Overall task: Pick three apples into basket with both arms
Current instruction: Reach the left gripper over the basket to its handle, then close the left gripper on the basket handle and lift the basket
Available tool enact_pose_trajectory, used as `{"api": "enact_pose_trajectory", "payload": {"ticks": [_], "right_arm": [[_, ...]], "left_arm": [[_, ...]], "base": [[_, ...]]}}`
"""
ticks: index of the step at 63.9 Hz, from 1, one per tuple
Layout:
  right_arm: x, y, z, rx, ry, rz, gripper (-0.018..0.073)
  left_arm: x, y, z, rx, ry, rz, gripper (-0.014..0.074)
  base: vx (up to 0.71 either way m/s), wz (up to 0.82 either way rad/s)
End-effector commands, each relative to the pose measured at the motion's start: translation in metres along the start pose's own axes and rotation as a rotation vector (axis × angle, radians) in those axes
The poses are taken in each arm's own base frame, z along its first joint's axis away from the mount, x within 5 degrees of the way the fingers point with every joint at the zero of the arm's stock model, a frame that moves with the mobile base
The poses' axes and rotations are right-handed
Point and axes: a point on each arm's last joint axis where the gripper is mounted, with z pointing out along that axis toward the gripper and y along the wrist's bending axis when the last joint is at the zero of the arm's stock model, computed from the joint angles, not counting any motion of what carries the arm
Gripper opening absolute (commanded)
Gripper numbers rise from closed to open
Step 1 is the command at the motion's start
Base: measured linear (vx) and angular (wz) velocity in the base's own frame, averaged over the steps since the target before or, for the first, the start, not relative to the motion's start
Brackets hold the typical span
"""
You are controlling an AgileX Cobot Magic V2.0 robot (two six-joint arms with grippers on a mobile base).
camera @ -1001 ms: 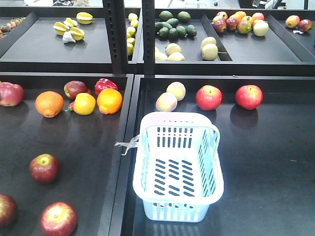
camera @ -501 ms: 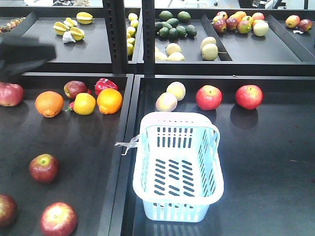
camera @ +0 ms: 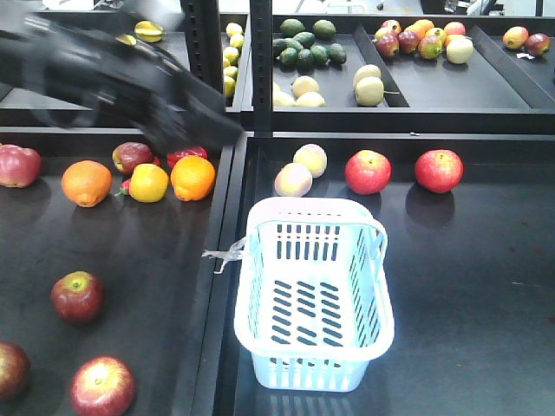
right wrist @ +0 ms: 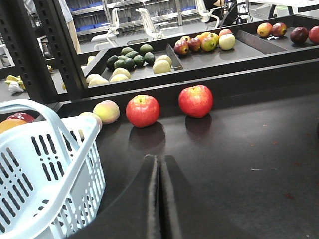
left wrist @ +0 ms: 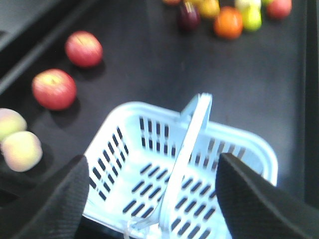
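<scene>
I will bring the pale blue basket (left wrist: 149, 149) along to collect three apples, so I will grab it by its handle (left wrist: 182, 164) with my left gripper next.
Three dark red apples lie at the near left of the left tray (camera: 77, 296) (camera: 102, 386) (camera: 9, 368). The pale blue basket (camera: 314, 295) stands with nothing in it at the front of the right tray. My left arm (camera: 130, 82) is a black blur reaching from the upper left over the back of the left tray. The left gripper (left wrist: 152, 199) is open and holds nothing, with the basket (left wrist: 149, 149) and its handle showing between the fingers below. The right gripper (right wrist: 159, 169) is shut and holds nothing. It sits low over the dark tray floor, right of the basket (right wrist: 45, 174).
Two brighter red apples (camera: 368, 172) (camera: 438, 170) and two pale peaches (camera: 301, 171) lie behind the basket. Oranges (camera: 192, 177) (camera: 86, 183) and other fruit line the back of the left tray. Black shelf posts (camera: 260, 61) and an upper shelf of fruit stand behind.
The left arm, out of view a second ago, has swept in from the upper left edge toward the middle. Basket and fruit have not moved.
</scene>
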Motion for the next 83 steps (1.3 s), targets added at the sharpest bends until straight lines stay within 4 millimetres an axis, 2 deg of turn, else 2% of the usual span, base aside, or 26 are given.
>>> {"api": "enact_pose_trajectory", "payload": {"ticks": [1, 10, 22, 52, 64, 75, 83], "right_arm": [[-0.005, 0.001, 0.0, -0.017, -0.071, -0.015, -0.0005], [-0.005, 0.001, 0.0, -0.017, -0.071, -0.015, -0.0005], [-0.005, 0.001, 0.0, -0.017, -0.071, -0.015, -0.0005], [-0.005, 0.001, 0.0, -0.017, -0.071, -0.015, -0.0005], [-0.005, 0.001, 0.0, -0.017, -0.071, -0.015, -0.0005], [-0.005, 0.001, 0.0, -0.017, -0.071, -0.015, -0.0005], [-0.005, 0.001, 0.0, -0.017, -0.071, -0.015, -0.0005]], "left_arm": [[-0.019, -0.004, 0.007, -0.008, -0.009, 0.083, 0.05], [-0.016, 0.005, 0.038, 0.029, 0.019, 0.091, 0.05], [-0.005, 0.009, 0.067, 0.084, 0.056, 0.072, 0.05], [0.025, 0.013, 0.113, 0.16, 0.144, 0.044, 0.0499], [0.033, 0.007, 0.13, 0.221, 0.175, 0.033, 0.0497], [0.039, 0.004, 0.142, 0.243, 0.189, 0.024, 0.0442], [0.035, -0.002, 0.143, 0.259, 0.185, -0.009, 0.0322]], "base": [[0.0, 0.0], [0.0, 0.0], [0.0, 0.0], [0.0, 0.0], [0.0, 0.0], [0.0, 0.0], [0.0, 0.0]]}}
